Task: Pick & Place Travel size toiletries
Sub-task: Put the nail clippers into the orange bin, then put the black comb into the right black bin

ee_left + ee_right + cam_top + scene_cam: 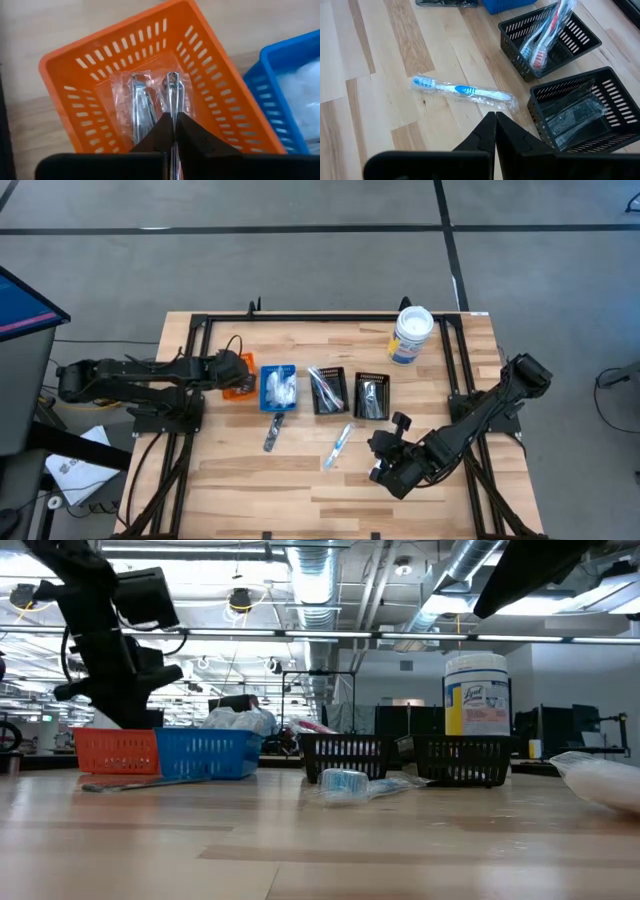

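Observation:
The silvery piece's far end (173,80) is inside the orange bin's sides and the piece would rest there, so it is time for my left gripper to release it now.
My left gripper (236,376) reaches down into the orange bin (75,75) and is shut on a silvery metal piece in clear wrap (172,92). A second such piece (139,105) lies beside it on the bin's floor. My right gripper (495,119) is shut and empty, above the table a little to the near side of a clear-wrapped blue toothbrush (462,91), which lies flat on the wood (340,445). Another silvery packet (273,432) lies on the table in front of the blue bin (278,387). My left gripper pinches the silvery piece between its two fingers (157,135), at the end of the piece nearest the gripper (172,120). The fingers come from above, slanting down into the bin, and lie along the piece. Its far end (172,77) points at the bin's far wall; whether it rests on the floor I cannot tell.
Four bins stand in a row: orange, blue with white packets (280,385), a black one with red toothbrushes (545,40), a black one with dark packets (580,115). A white tub with a blue label (410,335) stands at the far right. Bare wood lies toward the near edge.

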